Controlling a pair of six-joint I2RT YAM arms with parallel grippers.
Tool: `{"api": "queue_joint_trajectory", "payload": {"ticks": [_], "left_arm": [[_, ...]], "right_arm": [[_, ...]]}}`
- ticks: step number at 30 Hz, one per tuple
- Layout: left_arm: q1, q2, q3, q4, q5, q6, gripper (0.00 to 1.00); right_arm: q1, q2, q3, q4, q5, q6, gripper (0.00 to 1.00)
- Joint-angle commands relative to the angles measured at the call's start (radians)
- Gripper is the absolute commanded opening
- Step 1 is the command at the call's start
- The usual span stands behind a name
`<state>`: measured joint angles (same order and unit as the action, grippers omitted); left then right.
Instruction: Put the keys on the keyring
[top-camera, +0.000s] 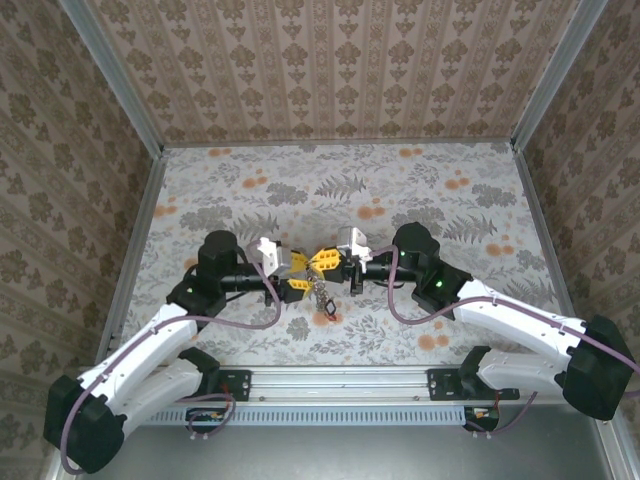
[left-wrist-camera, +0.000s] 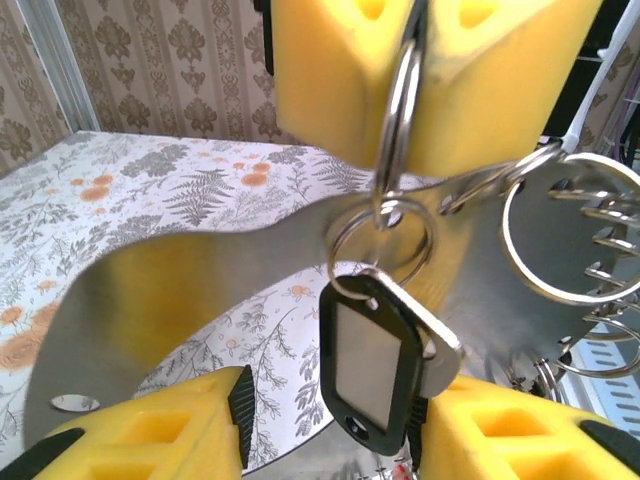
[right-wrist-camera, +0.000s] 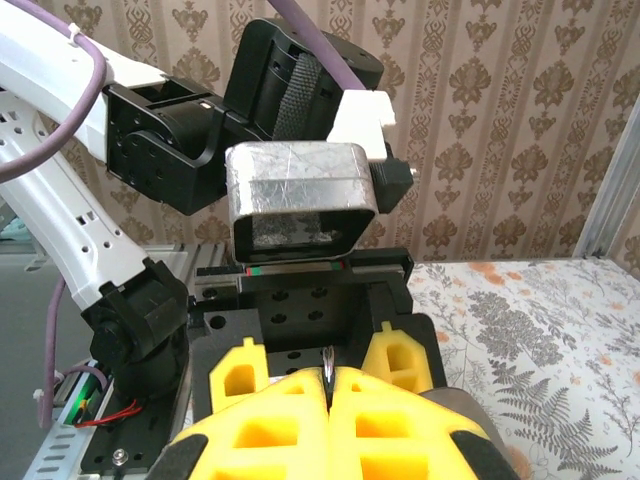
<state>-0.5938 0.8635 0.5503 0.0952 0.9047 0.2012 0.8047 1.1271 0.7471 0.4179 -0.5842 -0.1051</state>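
My left gripper closes on the black key tag next, since the key tag's lower half hangs level with the ends of the fingers.
Both grippers meet above the middle of the table. My right gripper (top-camera: 326, 262) is shut on the keyring (left-wrist-camera: 398, 120), a silver ring seen edge-on between its yellow fingers (left-wrist-camera: 330, 80); its thin edge also shows in the right wrist view as the keyring (right-wrist-camera: 328, 366) in my right gripper (right-wrist-camera: 328, 385). A small ring (left-wrist-camera: 380, 236) hangs from it and carries a black key tag (left-wrist-camera: 368, 365). The tag dangles between the parted jaws of my left gripper (left-wrist-camera: 335, 432), close to the right finger (left-wrist-camera: 500, 430). More keys (top-camera: 323, 300) hang under the left gripper (top-camera: 292, 272).
A larger silver ring (left-wrist-camera: 520, 255) with coiled wire hangs at the right of the tag. A shiny curved metal plate (left-wrist-camera: 200, 290) lies behind it. The floral table (top-camera: 330, 190) is walled on three sides, with a metal rail (top-camera: 340, 380) at the near edge.
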Motion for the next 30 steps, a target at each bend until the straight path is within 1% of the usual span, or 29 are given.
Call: {"api": "queue_joint_trajectory", "payload": {"ticks": [1,7,9,12,15,16,19,23,26,30], "left_arm": [[-0.009,-0.019,0.032,0.032,-0.009,-0.019,0.47],[-0.021,-0.015,0.039,0.045,-0.019,-0.030,0.46],[-0.022,-0.016,0.038,0.046,-0.020,-0.027,0.41],[-0.023,-0.018,0.036,0.040,-0.033,-0.024,0.30],[-0.023,-0.030,0.036,0.028,-0.056,-0.014,0.24],[-0.023,-0.034,0.036,0.017,-0.072,-0.006,0.24],[-0.022,-0.045,0.047,-0.038,-0.118,0.030,0.17],[-0.022,-0.061,0.063,-0.097,-0.184,0.064,0.05],[-0.023,-0.073,0.074,-0.132,-0.196,0.095,0.00],[-0.030,-0.082,0.097,-0.218,-0.202,0.166,0.00]], "right_arm": [[-0.005,-0.013,0.036,0.039,-0.020,-0.010,0.00],[-0.005,-0.010,0.037,0.038,-0.020,-0.011,0.00],[-0.003,-0.012,0.037,0.037,-0.022,-0.011,0.00],[-0.003,-0.015,0.035,0.029,-0.022,-0.016,0.00],[-0.003,-0.023,0.034,0.017,-0.017,-0.021,0.00],[-0.004,-0.027,0.032,0.011,-0.014,-0.023,0.00],[-0.003,-0.036,0.031,-0.014,-0.004,-0.037,0.00],[-0.003,-0.042,0.032,-0.067,0.015,-0.069,0.00],[-0.001,-0.047,0.039,-0.116,0.056,-0.098,0.00],[0.001,-0.049,0.055,-0.173,0.089,-0.132,0.00]]}}
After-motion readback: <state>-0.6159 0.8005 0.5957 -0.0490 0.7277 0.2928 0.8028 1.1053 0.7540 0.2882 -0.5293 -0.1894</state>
